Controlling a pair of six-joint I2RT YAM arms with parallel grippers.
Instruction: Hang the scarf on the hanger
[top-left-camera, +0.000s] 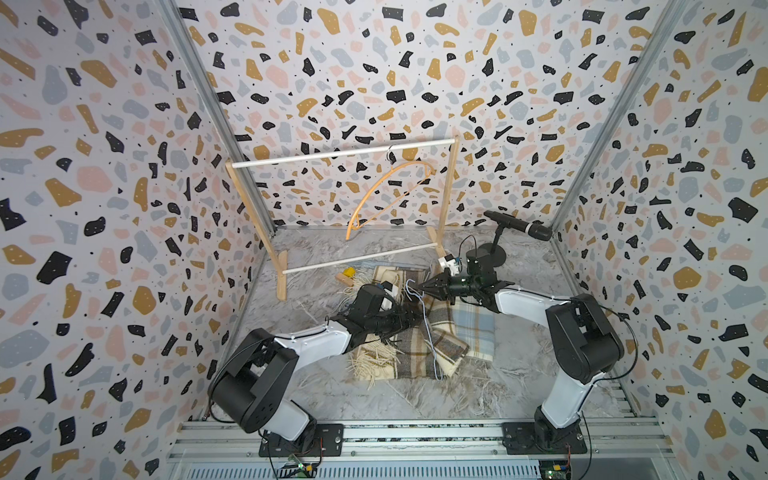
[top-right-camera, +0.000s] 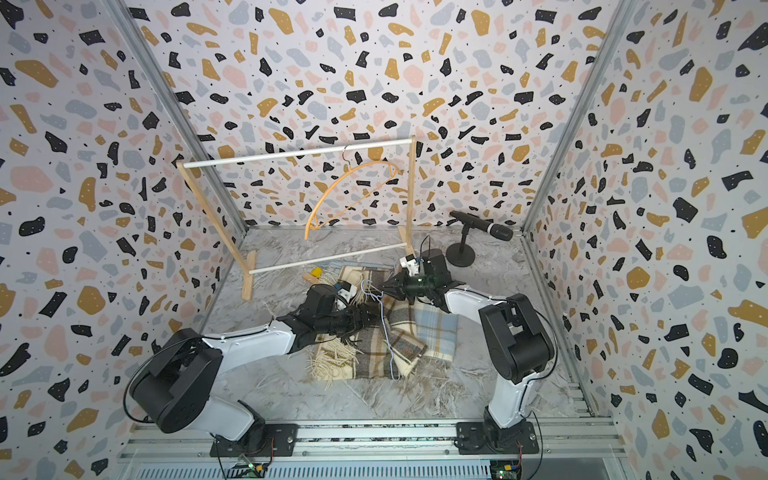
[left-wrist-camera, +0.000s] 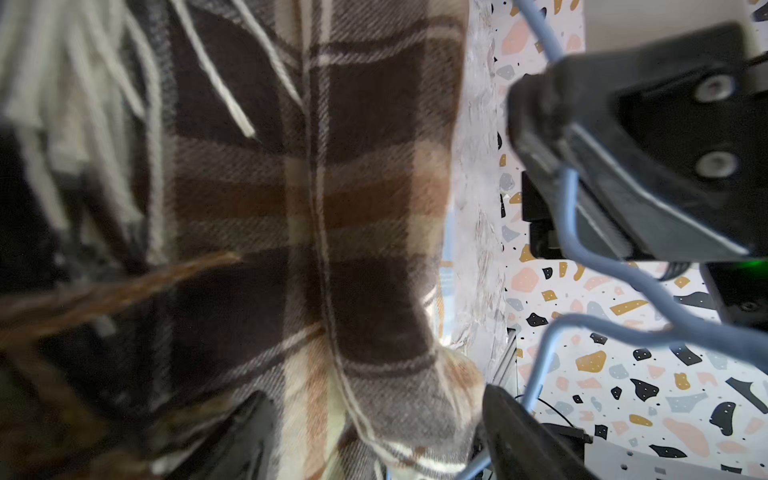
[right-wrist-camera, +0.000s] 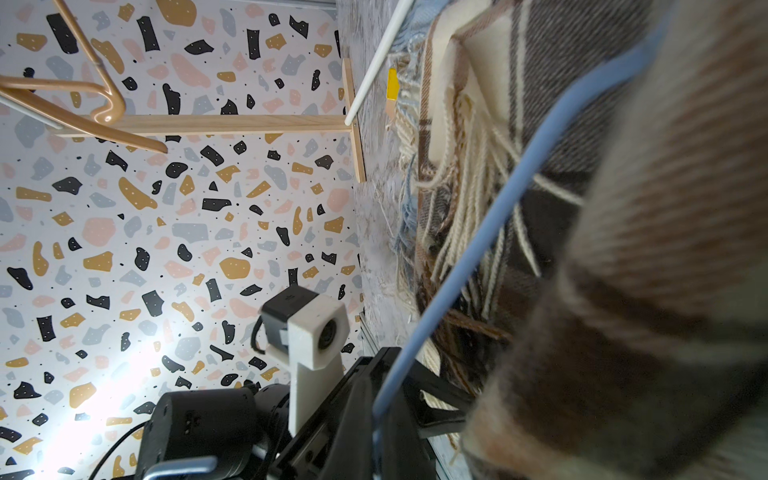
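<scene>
My left gripper grabs the brown scarf by its fold beside the blue hanger next, to draw it over the wire for hanging.
A brown plaid scarf lies crumpled on the marbled table, its cream fringe toward the front left. A thin blue wire hanger slants up from the scarf, and my right gripper is shut on the wire near its hook. In the right wrist view the blue hanger runs along the scarf. My left gripper sits low on the cloth, open, with a fold of the scarf between its fingers.
An orange hanger hangs tilted on the wooden rack at the back. A light blue plaid scarf lies under the brown one to the right. A microphone on a stand is at the back right. A small yellow-tagged piece lies by the rack's lower bar.
</scene>
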